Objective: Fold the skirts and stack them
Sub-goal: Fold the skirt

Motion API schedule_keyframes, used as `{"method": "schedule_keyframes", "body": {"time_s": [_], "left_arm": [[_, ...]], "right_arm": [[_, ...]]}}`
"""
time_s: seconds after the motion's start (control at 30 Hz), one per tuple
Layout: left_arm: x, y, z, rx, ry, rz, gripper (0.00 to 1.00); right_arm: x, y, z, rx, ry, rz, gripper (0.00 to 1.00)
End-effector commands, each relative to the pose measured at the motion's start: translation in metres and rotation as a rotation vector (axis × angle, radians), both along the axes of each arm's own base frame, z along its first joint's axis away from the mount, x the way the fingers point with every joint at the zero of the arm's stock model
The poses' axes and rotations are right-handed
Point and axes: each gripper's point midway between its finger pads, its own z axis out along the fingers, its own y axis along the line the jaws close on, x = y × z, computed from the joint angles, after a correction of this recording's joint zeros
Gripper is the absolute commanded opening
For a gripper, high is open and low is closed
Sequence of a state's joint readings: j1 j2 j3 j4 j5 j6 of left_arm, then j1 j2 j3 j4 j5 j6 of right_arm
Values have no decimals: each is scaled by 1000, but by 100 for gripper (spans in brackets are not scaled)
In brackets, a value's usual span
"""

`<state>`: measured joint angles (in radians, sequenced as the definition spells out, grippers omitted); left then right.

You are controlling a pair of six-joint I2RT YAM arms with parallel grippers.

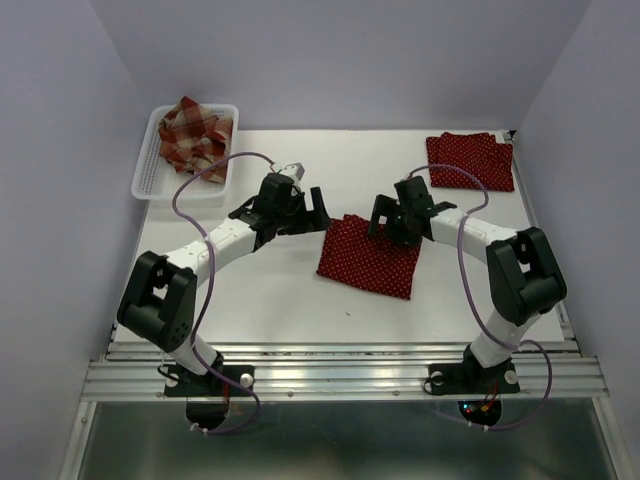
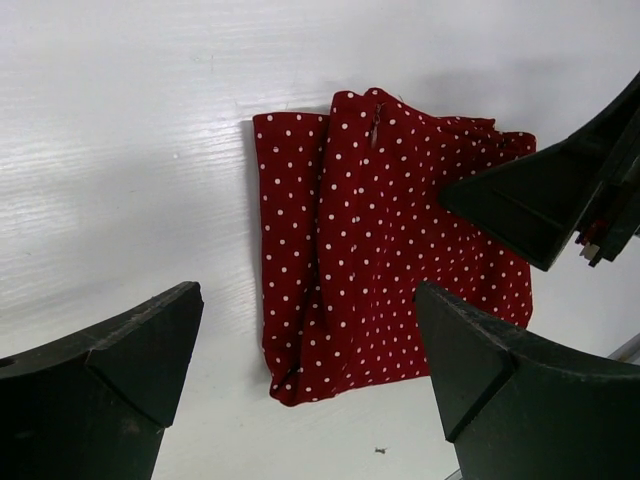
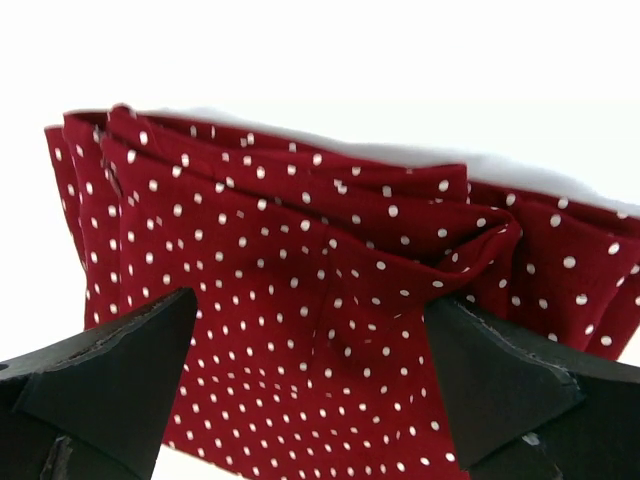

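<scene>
My right gripper will next stack the skirt on the second skirt, still folded, so it will grab the right part [image 3: 322, 180] of the folded skirt with the layers together.
A dark red polka-dot skirt [image 1: 368, 256] lies folded on the white table, mid-way between the arms. My left gripper [image 1: 308, 203] hovers open just left of its far corner; in its wrist view the skirt [image 2: 370, 240] lies beyond the open fingers [image 2: 305, 330], which have bare table under them. My right gripper [image 1: 392, 218] is open over the skirt's far right edge, with rumpled cloth [image 3: 300, 240] below the spread jaws [image 3: 310, 320]. A second polka-dot skirt [image 1: 470, 160] lies folded at the back right. A plaid skirt [image 1: 195, 135] sits bunched in the basket.
The white slotted basket [image 1: 150, 170] stands at the table's back left corner. Purple cables loop over both arms. The right gripper's finger [image 2: 540, 200] shows in the left wrist view, over the skirt's right side. Walls close in on three sides.
</scene>
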<state>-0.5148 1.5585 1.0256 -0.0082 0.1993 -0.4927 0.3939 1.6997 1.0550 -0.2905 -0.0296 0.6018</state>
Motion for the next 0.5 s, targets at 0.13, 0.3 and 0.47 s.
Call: {"method": "schedule_keyframes", "body": {"time_s": [0.13,0.3,0.47], "left_arm": [[3,10,-2,51,-15,23,99],[0,14,-1,53,-17,33,99],[-5,17,1,44,-23,45,99]], "right_arm": [[47,3,31,-52,-155,35,100],[38,0,58,-69,-167,76,100],[5,-36,61,-150,-161,-24,100]]}}
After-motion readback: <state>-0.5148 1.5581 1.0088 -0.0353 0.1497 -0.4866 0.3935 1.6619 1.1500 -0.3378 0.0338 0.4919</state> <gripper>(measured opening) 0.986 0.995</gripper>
